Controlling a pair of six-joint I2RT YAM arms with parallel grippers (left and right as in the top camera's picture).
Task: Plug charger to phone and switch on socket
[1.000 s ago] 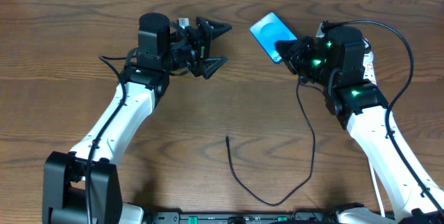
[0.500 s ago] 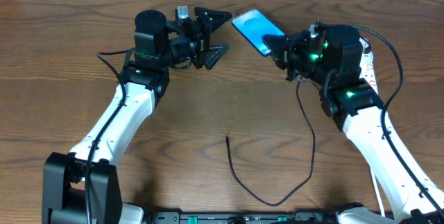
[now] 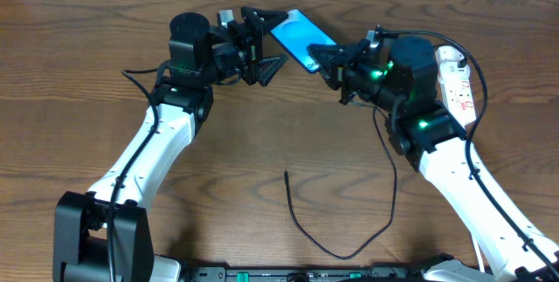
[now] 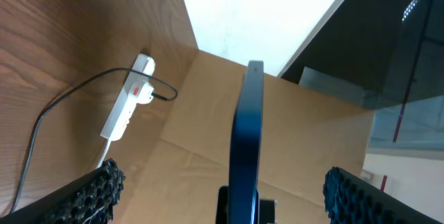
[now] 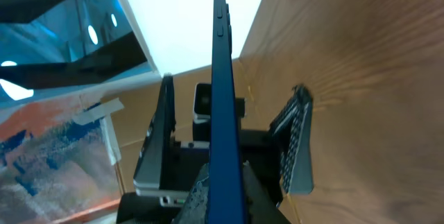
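Observation:
The other end of the phone should stay free to plug in the charger, so my left gripper needs to take hold of the phone's end opposite my right gripper next.
The phone point(image 3: 295, 37), blue screen up, is held above the table at the back. My right gripper point(image 3: 325, 57) is shut on its right end; in the right wrist view the phone point(image 5: 223, 92) stands edge-on between my shut fingers point(image 5: 225, 200). My left gripper point(image 3: 271, 41) is open, with the phone's left end between its fingers but untouched; it shows edge-on in the left wrist view point(image 4: 248, 134) between the spread fingers point(image 4: 225, 207). The charger point(image 3: 349, 251) lies looped on the table, its tip point(image 3: 286, 175) free. The socket point(image 3: 458, 77) lies at the right.
The socket also shows in the left wrist view point(image 4: 128, 106) with a white plug and black cable in it. The charger cable runs up past my right arm. Bare wooden tabletop point(image 3: 262, 134) lies between the arms. Cardboard stands beyond the table's left and right sides.
My right gripper has carried the phone left and toward the back, bringing its end between the left gripper's open fingers. The left gripper shifted slightly back. The charger has not moved.

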